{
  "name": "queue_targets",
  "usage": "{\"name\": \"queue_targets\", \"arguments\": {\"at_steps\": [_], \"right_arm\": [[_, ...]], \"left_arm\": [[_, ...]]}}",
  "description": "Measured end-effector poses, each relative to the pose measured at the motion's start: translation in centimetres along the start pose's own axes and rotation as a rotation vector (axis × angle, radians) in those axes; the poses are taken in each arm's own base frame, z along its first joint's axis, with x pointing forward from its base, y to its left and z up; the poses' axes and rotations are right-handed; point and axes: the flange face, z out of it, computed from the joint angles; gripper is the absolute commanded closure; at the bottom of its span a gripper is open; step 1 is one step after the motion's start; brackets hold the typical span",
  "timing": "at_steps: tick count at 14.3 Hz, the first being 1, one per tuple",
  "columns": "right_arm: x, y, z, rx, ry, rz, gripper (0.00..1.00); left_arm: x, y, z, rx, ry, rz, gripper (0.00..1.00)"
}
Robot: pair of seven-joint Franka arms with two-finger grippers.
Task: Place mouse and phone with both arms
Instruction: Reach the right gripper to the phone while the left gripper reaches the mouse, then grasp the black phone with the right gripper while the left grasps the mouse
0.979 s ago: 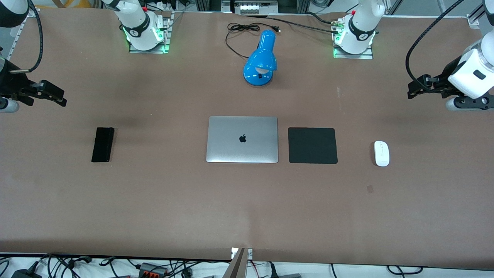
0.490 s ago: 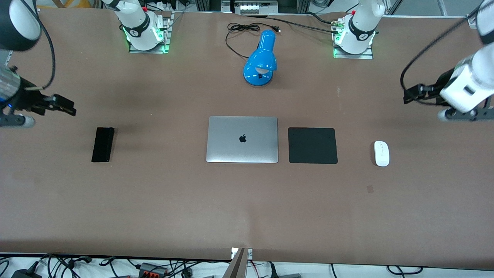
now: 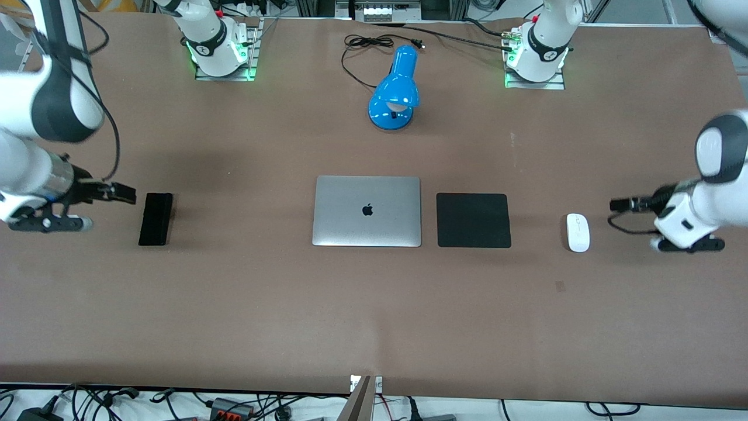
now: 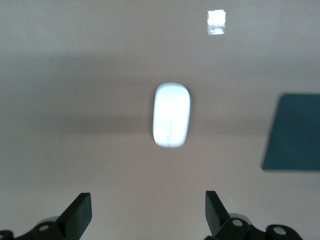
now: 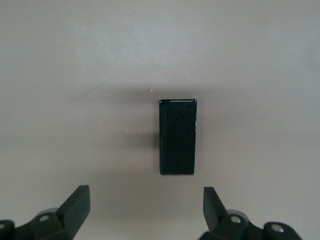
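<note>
The white mouse needs to go on the black square pad (image 3: 474, 220), so my left gripper will next grab the mouse by its long side edges near the button end (image 3: 578, 242).
The white mouse (image 3: 578, 232) lies on the table toward the left arm's end, beside the black square pad (image 3: 473, 220). It shows in the left wrist view (image 4: 171, 115). My left gripper (image 3: 616, 204) is open and empty, in the air beside the mouse; it also shows in the left wrist view (image 4: 148, 212). The black phone (image 3: 155, 218) lies toward the right arm's end; it shows in the right wrist view (image 5: 177, 136). My right gripper (image 3: 125, 196) is open and empty, in the air just beside the phone; it also shows in the right wrist view (image 5: 146, 207).
A closed silver laptop (image 3: 367, 211) lies mid-table beside the pad. A blue desk lamp (image 3: 394, 90) with its black cord (image 3: 362, 44) stands between the arm bases. Cables lie off the table's near edge.
Both arms have swung down and inward. The left gripper has come close to the mouse and the right gripper close to the phone. Mouse and phone have not moved.
</note>
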Motion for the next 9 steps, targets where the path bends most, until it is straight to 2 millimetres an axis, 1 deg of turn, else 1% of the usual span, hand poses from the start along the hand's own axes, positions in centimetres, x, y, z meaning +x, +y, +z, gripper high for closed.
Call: {"name": "queue_targets", "arguments": {"at_steps": [1,2,4,6,7,9], "right_arm": [[0.7,0.3,2.2,0.002,-0.001,0.004,0.00],[1.2,0.5,4.5,0.003,-0.001,0.007,0.00],[1.8,1.2,9.3,0.008,-0.006,0.017,0.00],[1.8,2.2,13.8,0.015,-0.040,0.033,0.00],[1.7,2.8,15.5,0.019,-0.054,0.044,0.00],[1.6,4.3,17.9,0.025,-0.075,0.067,0.00]], "left_arm": [[0.7,0.1,1.8,0.000,0.027,0.015,0.00],[1.1,0.7,3.4,0.001,0.050,0.028,0.00],[1.0,2.2,7.0,0.004,0.096,0.052,0.00],[0.4,3.0,10.4,0.008,0.157,0.066,0.00],[0.1,3.2,11.8,0.010,0.194,0.071,0.00],[-0.8,3.4,14.2,0.012,0.247,0.076,0.00]]}}
